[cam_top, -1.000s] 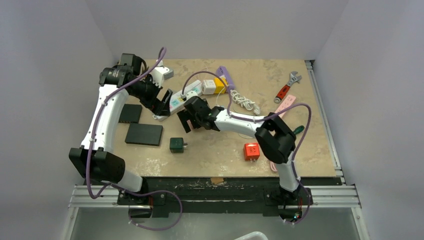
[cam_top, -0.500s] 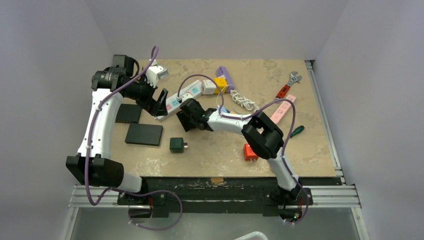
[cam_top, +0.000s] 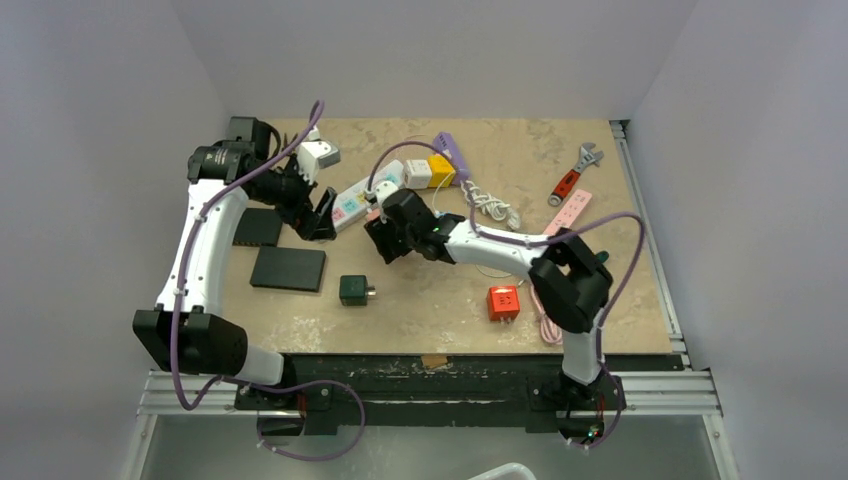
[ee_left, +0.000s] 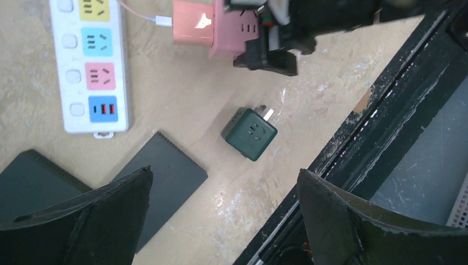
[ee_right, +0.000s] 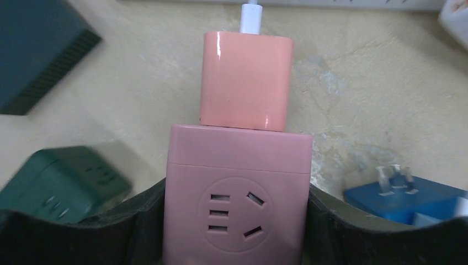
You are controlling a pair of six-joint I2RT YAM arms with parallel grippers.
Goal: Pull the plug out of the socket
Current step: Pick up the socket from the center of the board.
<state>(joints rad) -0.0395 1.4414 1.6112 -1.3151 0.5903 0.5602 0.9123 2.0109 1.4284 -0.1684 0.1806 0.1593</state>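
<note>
The left gripper needs to reach the salmon-pink plug and pull it off, so it has to grab its body from the cable end and leave the socket free.
A pink cube socket [ee_right: 237, 199] sits between my right gripper's [ee_right: 237, 226] black fingers [ee_right: 138, 226], which press on both its sides. A salmon-pink plug [ee_right: 245, 80] with a white cable end sticks out of the socket's far face. In the left wrist view the same plug [ee_left: 193, 22] and socket [ee_left: 234, 36] lie at the top, in the right gripper [ee_left: 276, 47]. My left gripper [ee_left: 226, 221] hangs wide open above the table, holding nothing, left of the right gripper [cam_top: 385, 235] in the top view.
A white power strip [ee_left: 91, 61] lies by the left gripper [cam_top: 318, 215]. A green cube adapter [cam_top: 353, 290], two dark flat boxes [cam_top: 288, 268], a red cube [cam_top: 503, 302], a blue plug [ee_right: 408, 199], a wrench [cam_top: 572, 175] and a pink strip [cam_top: 567, 212] lie around.
My right gripper has closed from open onto the pink socket and shifted a little to the right, away from the power strip. The left arm has moved only slightly.
</note>
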